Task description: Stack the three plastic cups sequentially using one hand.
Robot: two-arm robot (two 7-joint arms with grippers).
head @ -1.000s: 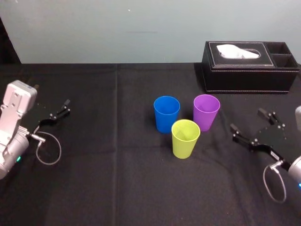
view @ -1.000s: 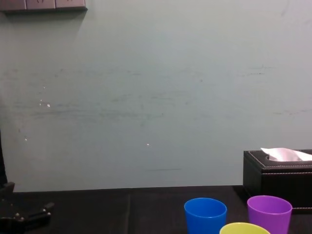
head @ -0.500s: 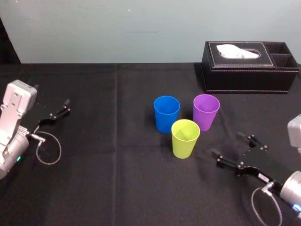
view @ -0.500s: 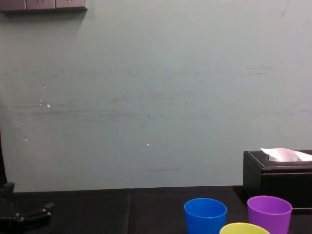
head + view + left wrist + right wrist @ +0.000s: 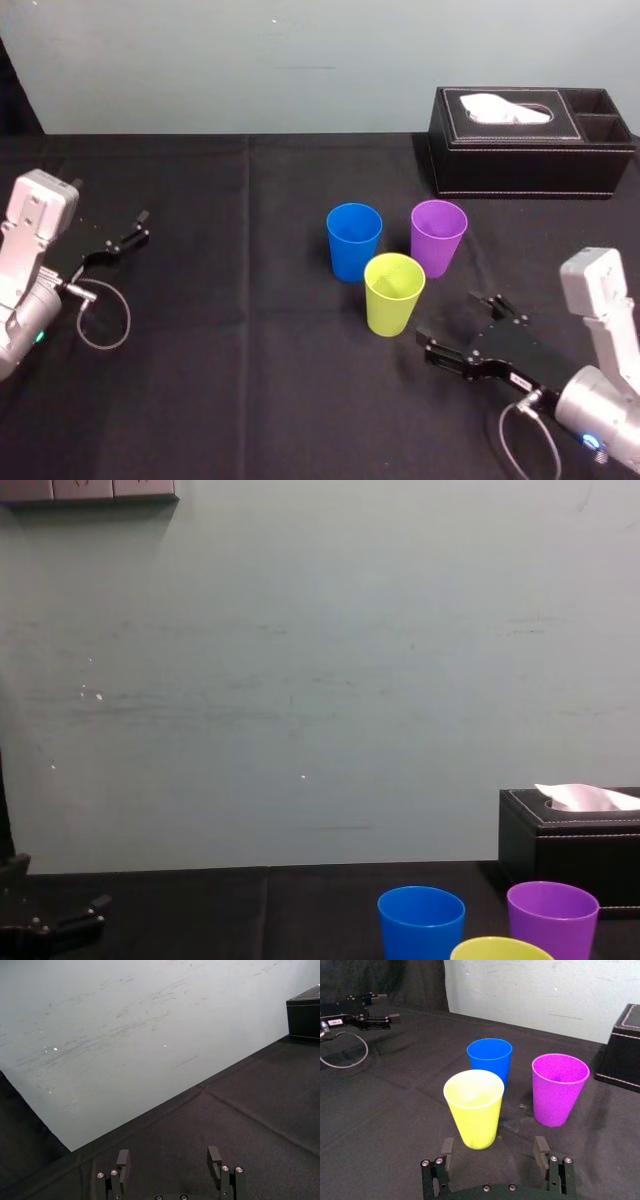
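I should grab the yellow-green cup with my right gripper next by its upper side below its rim [image 5: 477, 1117], to stack it into the blue cup [image 5: 491, 1052].
Three plastic cups stand upright close together mid-table: a blue cup [image 5: 354, 242] [image 5: 489, 1059] [image 5: 421, 921], a purple cup [image 5: 438, 238] [image 5: 558, 1088] [image 5: 552, 915] to its right, and a yellow-green cup [image 5: 394, 294] [image 5: 474, 1107] nearest me. My right gripper [image 5: 452, 322] [image 5: 494, 1147] is open, low over the table just right of the yellow-green cup. It faces that cup without touching it and holds nothing. My left gripper [image 5: 125, 240] [image 5: 168, 1157] rests open and empty at the table's far left.
A black tissue box [image 5: 530, 140] [image 5: 570, 845] with white tissue stands at the back right, behind the purple cup. A black cloth [image 5: 250, 380] covers the table, with bare room left of the cups. A pale wall [image 5: 300, 680] rises behind.
My right gripper has swung from the table's right edge leftward and nearer, ending beside the yellow-green cup. The cups and the left arm have not moved.
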